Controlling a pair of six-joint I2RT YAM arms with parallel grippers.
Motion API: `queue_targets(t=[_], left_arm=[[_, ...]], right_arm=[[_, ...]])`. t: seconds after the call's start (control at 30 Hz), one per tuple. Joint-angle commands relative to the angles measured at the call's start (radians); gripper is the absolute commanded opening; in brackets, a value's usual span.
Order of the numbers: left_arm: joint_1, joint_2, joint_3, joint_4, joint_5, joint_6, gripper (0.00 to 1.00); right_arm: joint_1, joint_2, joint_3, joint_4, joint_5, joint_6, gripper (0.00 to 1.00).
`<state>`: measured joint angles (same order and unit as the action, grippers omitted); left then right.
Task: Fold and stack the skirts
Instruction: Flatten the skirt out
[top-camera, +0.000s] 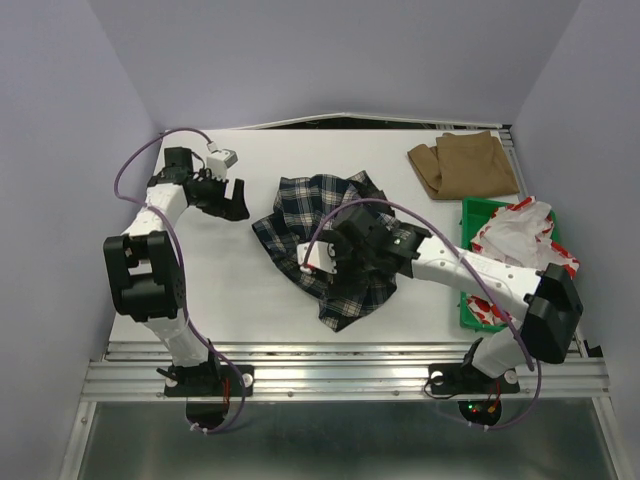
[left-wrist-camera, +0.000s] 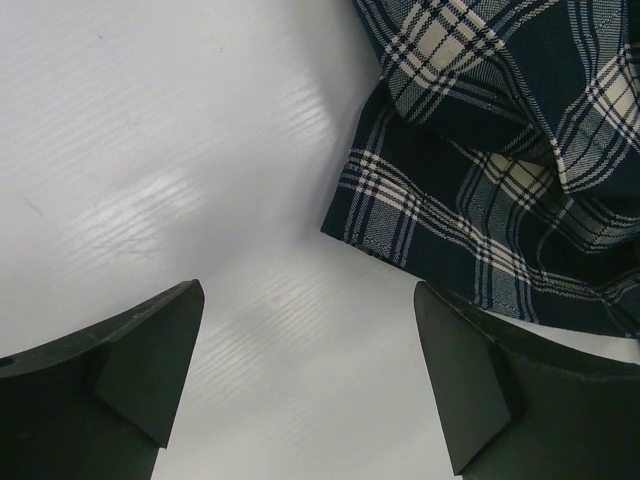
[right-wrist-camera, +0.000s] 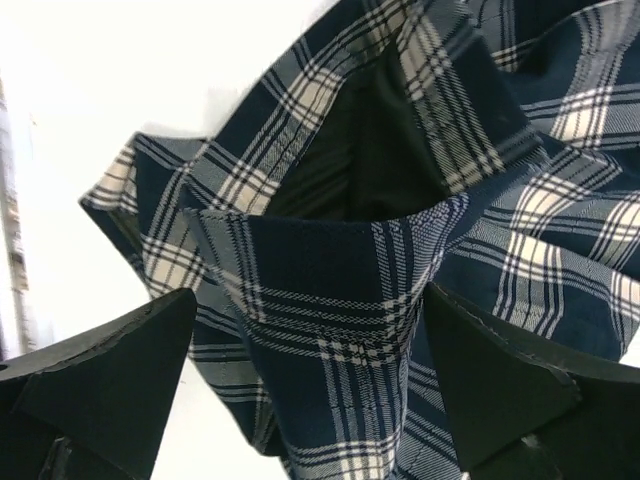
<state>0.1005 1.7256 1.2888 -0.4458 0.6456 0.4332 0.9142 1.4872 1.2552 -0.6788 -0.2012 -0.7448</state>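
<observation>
The robot's right gripper should next grab the plaid skirt (top-camera: 350, 295) by the raised fold at the skirt's open waist edge, so the left gripper can help spread the skirt.
The navy-and-white plaid skirt (top-camera: 350, 295) lies crumpled in the middle of the table. My right gripper (top-camera: 348, 238) is over it, jaws open, and a raised fold of the plaid skirt (right-wrist-camera: 330, 330) stands between the fingers (right-wrist-camera: 110, 380). My left gripper (top-camera: 235, 200) is open and empty above bare table, just left of the skirt's edge; the hem of the plaid skirt (left-wrist-camera: 480, 190) lies up and to the right of the left gripper (left-wrist-camera: 310, 380). The tan-brown skirt (top-camera: 465, 165) lies at the back right. The white skirt with red flowers (top-camera: 515, 235) is bunched in the tray.
A green plastic tray (top-camera: 470, 215) stands at the right edge of the table under the flowered skirt. The right arm reaches across the table's front right. White tabletop (top-camera: 230, 270) shows left of the plaid skirt.
</observation>
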Motion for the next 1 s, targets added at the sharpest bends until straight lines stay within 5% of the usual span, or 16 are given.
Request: queue_targets(t=[0.0,0.07,0.17,0.27,0.47,0.7,0.97], left_arm=[[0.008,-0.02,0.049,-0.039,0.008,0.055,0.98],[0.007,-0.027,0.041,-0.034,-0.012,0.082,0.98],[0.007,-0.084,-0.027,0.046,-0.078,0.163,0.98],[0.008,-0.098,-0.031,0.101,-0.167,0.193,0.98],[0.011,-0.006,0.07,0.034,0.017,0.072,0.9],[0.079,-0.207,-0.216,0.381,0.274,0.007,0.93],[0.108,-0.435,-0.414,0.309,0.304,0.586,0.99]], right_arm=[[0.046,0.044,-0.034,0.136,0.184,-0.137,1.0],[0.06,0.065,-0.043,0.156,0.198,-0.154,0.96],[0.069,0.065,-0.013,0.169,0.249,-0.145,0.57],[0.069,0.038,0.038,0.176,0.299,-0.143,0.01],[0.069,-0.064,0.122,0.226,0.325,-0.137,0.01],[0.069,-0.09,0.299,0.292,0.422,-0.152,0.01],[0.028,-0.067,0.384,0.375,0.46,-0.159,0.01]])
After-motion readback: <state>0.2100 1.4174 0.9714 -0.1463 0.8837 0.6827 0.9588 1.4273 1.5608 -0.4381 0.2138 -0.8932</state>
